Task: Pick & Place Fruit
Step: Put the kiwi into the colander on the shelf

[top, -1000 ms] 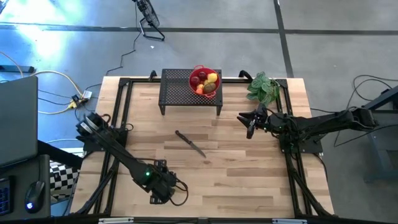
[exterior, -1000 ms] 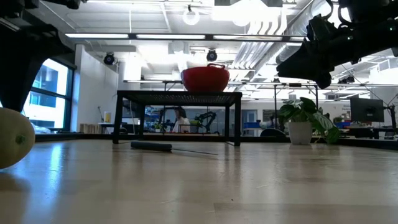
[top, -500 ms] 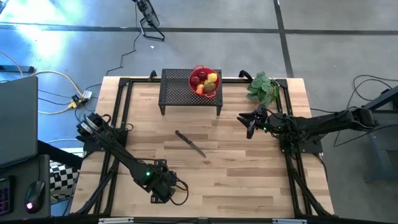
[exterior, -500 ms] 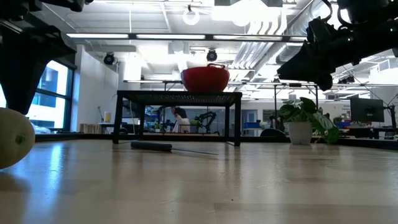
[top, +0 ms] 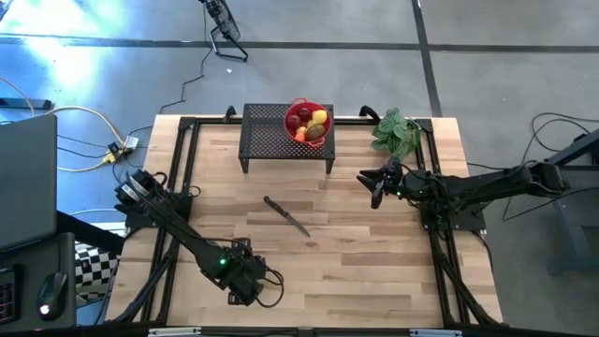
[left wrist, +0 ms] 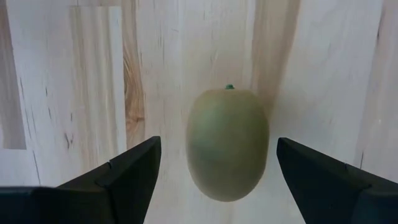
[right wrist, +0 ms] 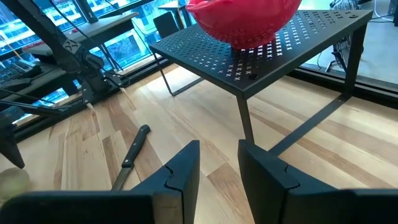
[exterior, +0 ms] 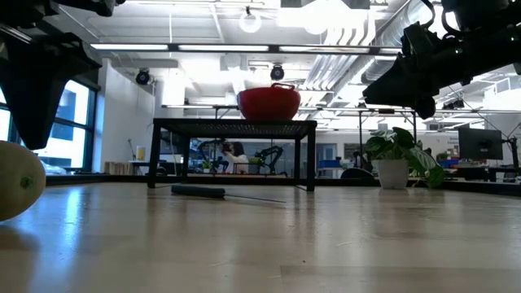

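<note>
My left gripper's fingers are above the green-brown kiwi and would miss the kiwi if I closed now. My left gripper needs to go down first, then close on the kiwi.
A brown-green kiwi point(left wrist: 227, 144) lies on its side on the wooden table near the front left; the low view shows it at the picture's left edge point(exterior: 16, 181). My left gripper point(top: 245, 281) points down over it, open, one finger on each side of the kiwi and clear of it point(left wrist: 217, 155). More fruit, a yellow lemon point(top: 320, 117) and dark red pieces, fills the red bowl point(top: 288, 114) on the black perforated stand point(top: 271, 140) at the far edge. My right gripper point(top: 376, 192) waits at the right, raised, open a little with nothing between its fingers point(right wrist: 219, 155).
A dark-handled knife point(top: 285, 215) lies mid-table, in front of the stand. A green leafy plant point(top: 395, 133) sits at the far right corner. Black frame rails point(top: 182, 168) run along the table's left and right sides.
</note>
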Robot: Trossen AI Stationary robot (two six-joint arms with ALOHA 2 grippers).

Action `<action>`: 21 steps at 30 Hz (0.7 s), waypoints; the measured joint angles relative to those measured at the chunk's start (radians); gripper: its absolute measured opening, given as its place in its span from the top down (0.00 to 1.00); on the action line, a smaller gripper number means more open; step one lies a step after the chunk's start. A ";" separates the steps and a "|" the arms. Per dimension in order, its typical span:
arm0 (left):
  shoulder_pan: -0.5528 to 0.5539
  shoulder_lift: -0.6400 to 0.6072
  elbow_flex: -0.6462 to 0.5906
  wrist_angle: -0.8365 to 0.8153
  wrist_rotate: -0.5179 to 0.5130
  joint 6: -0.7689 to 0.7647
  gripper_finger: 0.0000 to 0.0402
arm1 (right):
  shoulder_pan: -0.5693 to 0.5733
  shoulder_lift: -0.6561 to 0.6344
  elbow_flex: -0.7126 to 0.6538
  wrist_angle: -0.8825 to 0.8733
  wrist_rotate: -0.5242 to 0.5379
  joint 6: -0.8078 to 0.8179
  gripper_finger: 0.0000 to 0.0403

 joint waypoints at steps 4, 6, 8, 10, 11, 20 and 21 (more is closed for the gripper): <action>0.000 0.000 0.000 0.000 -0.001 -0.003 0.22 | 0.000 0.000 0.000 0.000 0.000 0.000 0.74; 0.000 0.000 0.000 0.000 0.001 -0.006 0.22 | 0.000 0.000 0.000 0.000 0.000 0.000 0.74; 0.000 0.000 0.000 0.001 0.003 -0.006 0.22 | 0.000 0.000 0.000 0.000 0.000 0.000 0.74; 0.000 0.000 0.000 0.005 0.004 -0.006 0.22 | 0.000 0.000 0.000 0.000 0.000 0.000 0.74; 0.000 0.000 0.000 0.006 0.004 -0.006 0.22 | 0.000 0.000 0.000 0.000 0.000 0.000 0.74; 0.000 0.073 -0.001 0.019 0.034 -0.004 0.22 | 0.000 0.000 0.000 0.000 0.000 0.000 0.74; 0.000 0.082 -0.001 0.022 0.035 -0.005 0.22 | 0.000 0.000 0.000 -0.001 0.000 0.000 0.74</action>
